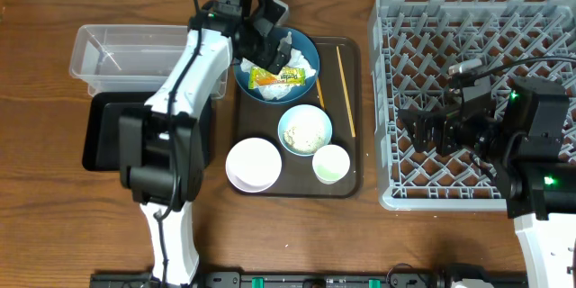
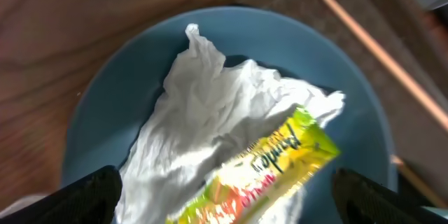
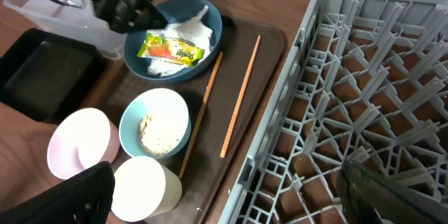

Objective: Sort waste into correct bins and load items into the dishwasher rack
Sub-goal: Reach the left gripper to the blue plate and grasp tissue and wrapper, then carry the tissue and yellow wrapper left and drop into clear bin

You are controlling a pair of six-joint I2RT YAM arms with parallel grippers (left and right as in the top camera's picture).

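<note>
The yellow snack wrapper comes next: my left gripper will grab it by its middle (image 1: pixel 276 77), tissue included, to leave the dark blue bowl free for the rack (image 1: pixel 468 27).
The dark blue bowl (image 1: pixel 306 47) holds crumpled white tissue (image 2: pixel 203 105) and the yellow-orange snack wrapper (image 1: pixel 278 76), also in the left wrist view (image 2: pixel 269 168). My left gripper (image 1: pixel 274 54) is open, its fingers straddling wrapper and tissue just above the bowl. The pale blue bowl (image 1: pixel 305 130) holds beige crumbs (image 3: pixel 159 131). The white bowl (image 1: pixel 253 164), white cup (image 1: pixel 331 163) and two chopsticks (image 1: pixel 346 90) lie on the brown tray. My right gripper (image 1: pixel 423 130) is open and empty over the grey rack (image 1: pixel 468 27).
The clear tub (image 1: pixel 121 49) and black tray (image 1: pixel 108 130) sit left of the brown serving tray (image 1: pixel 351 184). My left arm reaches across both bins. The rack fills the right side.
</note>
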